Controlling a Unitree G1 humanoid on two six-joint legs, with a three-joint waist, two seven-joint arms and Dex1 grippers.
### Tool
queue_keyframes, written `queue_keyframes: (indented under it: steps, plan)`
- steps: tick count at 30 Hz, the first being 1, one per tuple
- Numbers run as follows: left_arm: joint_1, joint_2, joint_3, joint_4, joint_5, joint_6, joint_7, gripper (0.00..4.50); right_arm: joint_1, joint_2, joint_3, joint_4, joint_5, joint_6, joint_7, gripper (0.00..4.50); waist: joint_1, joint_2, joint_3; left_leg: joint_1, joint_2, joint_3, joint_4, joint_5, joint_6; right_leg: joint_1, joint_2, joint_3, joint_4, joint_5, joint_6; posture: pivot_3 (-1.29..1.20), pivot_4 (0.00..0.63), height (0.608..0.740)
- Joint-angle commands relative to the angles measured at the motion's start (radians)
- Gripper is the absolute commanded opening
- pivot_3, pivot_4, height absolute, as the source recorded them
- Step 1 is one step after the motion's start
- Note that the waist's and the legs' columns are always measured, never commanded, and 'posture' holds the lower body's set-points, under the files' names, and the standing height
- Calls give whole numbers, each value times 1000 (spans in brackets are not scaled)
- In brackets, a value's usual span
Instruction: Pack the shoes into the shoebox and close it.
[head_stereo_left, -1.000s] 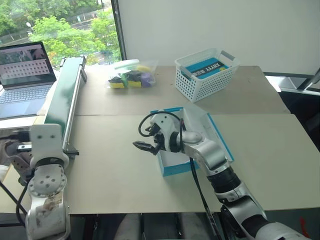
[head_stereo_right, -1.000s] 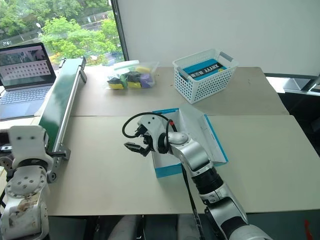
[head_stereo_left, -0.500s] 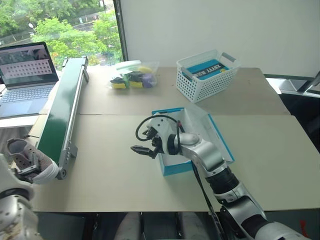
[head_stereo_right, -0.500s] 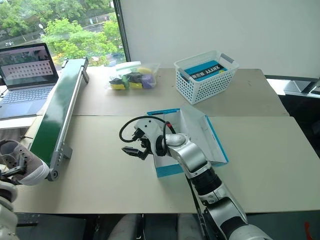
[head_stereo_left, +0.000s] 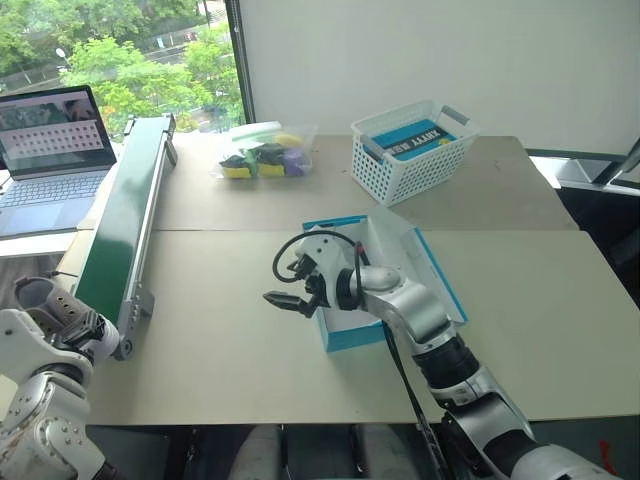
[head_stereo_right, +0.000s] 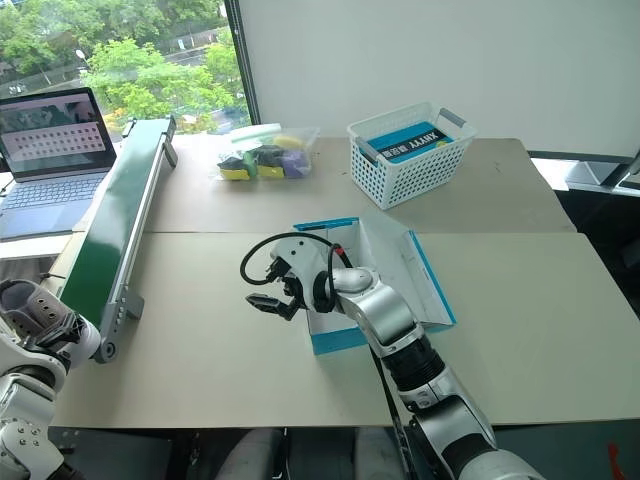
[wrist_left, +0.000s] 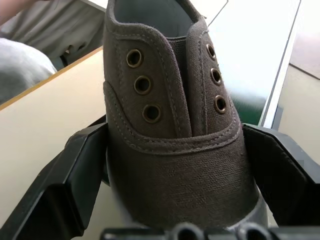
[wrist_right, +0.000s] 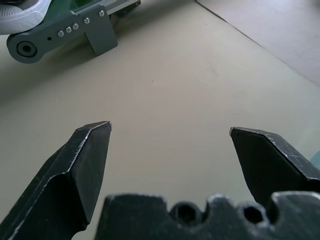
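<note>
My left gripper's fingers stand beside the toe of the grey-brown shoe in the left wrist view, so my left gripper closes on the shoe next.
A grey-brown shoe (wrist_left: 170, 120) with brass eyelets lies between the two black fingers of my left gripper (wrist_left: 175, 131), toe towards the wrist. The fingers (wrist_left: 85, 165) stand wide along its sides, and a firm squeeze is not visible. From the head, this shoe (head_stereo_right: 28, 304) is at the far left, by the near end of the conveyor. The light-blue shoebox (head_stereo_left: 348, 335) sits mid-table with its lid (head_stereo_left: 432, 268) folded open to the right. My arm hides part of its white inside. My right gripper (head_stereo_left: 284, 301) hovers open and empty over bare table just left of the box.
A long green conveyor (head_stereo_left: 126, 205) runs along the left side. A laptop (head_stereo_left: 50, 150) stands beyond it. At the back are a clear bag of small items (head_stereo_left: 260, 152) and a white lattice basket (head_stereo_left: 412, 150) holding a blue packet.
My left arm has dropped down and to the left, and its opened fingers now stand around the shoe. The right arm has stayed put.
</note>
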Motion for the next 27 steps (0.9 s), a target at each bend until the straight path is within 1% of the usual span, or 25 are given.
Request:
queue_keyframes:
  steps: [1, 5, 6, 11, 12, 13, 17, 21, 24, 27]
  plan:
    - [25, -15, -38, 0, -15, 1, 17, 4472, -2, 0, -22, -42, 4, -1, -9, 4500, 0, 0, 0, 0, 0, 0, 0, 0, 0, 0, 0, 0, 0, 0, 0, 0, 150, 725]
    - [43, 0, -82, -12, -10, -25, 28, 3483, -1, 2, -20, -40, 4, -5, -11, 4500, 1, 0, 0, 1, 0, 0, 0, 0, 0, 1, 0, 0, 0, 0, 0, 0, 150, 725]
    - [45, 2, -85, -10, -13, -29, 30, 3057, -2, 3, -20, -39, 4, -6, -12, 4500, 3, 0, 0, 1, 0, 0, 0, 0, 0, 2, 0, 0, 0, 0, 0, 0, 150, 725]
    - [42, 11, -85, 0, -26, -32, 44, 1478, -5, 8, -20, -34, 3, -15, -17, 4500, 11, 0, 0, 1, -1, 0, 0, 0, 0, 2, -1, -1, -1, 0, 0, 0, 150, 725]
    - [43, 13, -84, 2, -28, -31, 45, 1267, -5, 8, -20, -34, 3, -16, -19, 4500, 13, 0, 0, 1, -1, 0, 0, 0, 0, 2, -1, -1, -1, 0, 0, 0, 150, 725]
    - [43, 15, -84, 5, -29, -32, 46, 935, -5, 9, -20, -32, 2, -17, -20, 4500, 15, 0, 0, 2, -1, -1, 0, 0, 0, 3, -1, -1, -1, 0, 0, 0, 150, 725]
    - [44, 18, -90, 18, -46, -36, 44, 78, -6, 10, -21, -29, 0, -21, -23, 4500, 22, 0, 0, 3, -1, -1, 0, 0, 0, 4, -1, -1, -1, 0, 0, 0, 150, 725]
    - [8, -5, -71, 37, -76, -108, 51, 24, -10, 12, -24, -21, -5, -29, -29, 4500, 29, 0, 0, 4, -1, -1, 0, 0, 0, 6, -1, -2, -1, 0, 0, 0, 150, 725]
    - [-28, -15, -52, 9, -123, -199, 49, 24, -17, 12, -32, -16, -6, -32, -33, 4500, 32, 0, 0, 4, -1, -2, 0, 0, 0, 6, -1, -3, -1, 0, 0, 0, 150, 725]
    - [-43, -20, -50, -12, -163, -248, 49, 24, -24, 14, -43, -5, -5, -35, -36, 4500, 26, -3, 0, 3, 0, -2, 0, 0, 0, 6, -1, -4, -2, 0, 0, 0, 150, 725]
